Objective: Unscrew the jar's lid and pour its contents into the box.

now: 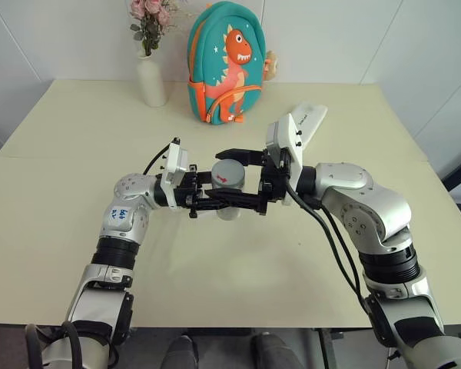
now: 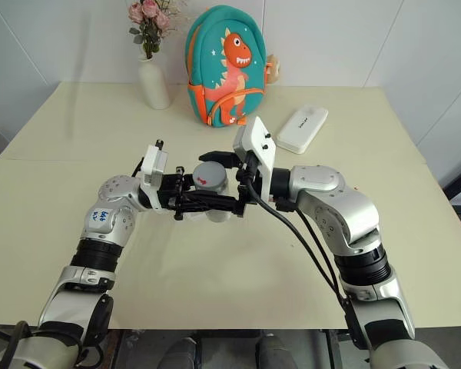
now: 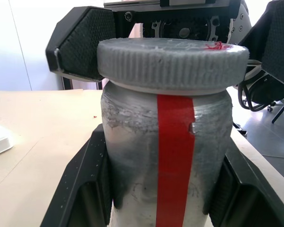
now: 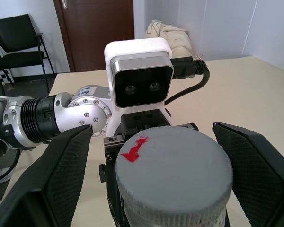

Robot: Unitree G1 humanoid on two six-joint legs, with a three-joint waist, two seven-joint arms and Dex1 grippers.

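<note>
The grey lid (image 1: 228, 174) (image 4: 173, 163) sits between both fingers of my right gripper, so my right gripper closes on the lid next.
The jar (image 1: 229, 209), silvery with a red label stripe (image 3: 174, 161), is held upright a little above the table's middle. My left gripper (image 1: 215, 201) reaches in from the left and is shut on the jar's body, one finger (image 3: 87, 189) on each side. The grey lid (image 4: 173, 163) with its small red mark sits on the jar. My right gripper (image 1: 234, 177) comes in from the right at lid height, open, its fingers (image 4: 61, 175) flanking the lid with a gap on each side. The contents are hidden inside the jar. The box is out of view.
At the back of the beige table (image 1: 77, 231) stand a white flower vase (image 1: 150, 77) and a teal dinosaur backpack (image 1: 225, 61). A white oblong case (image 2: 302, 128) lies at the back right, beyond my right arm.
</note>
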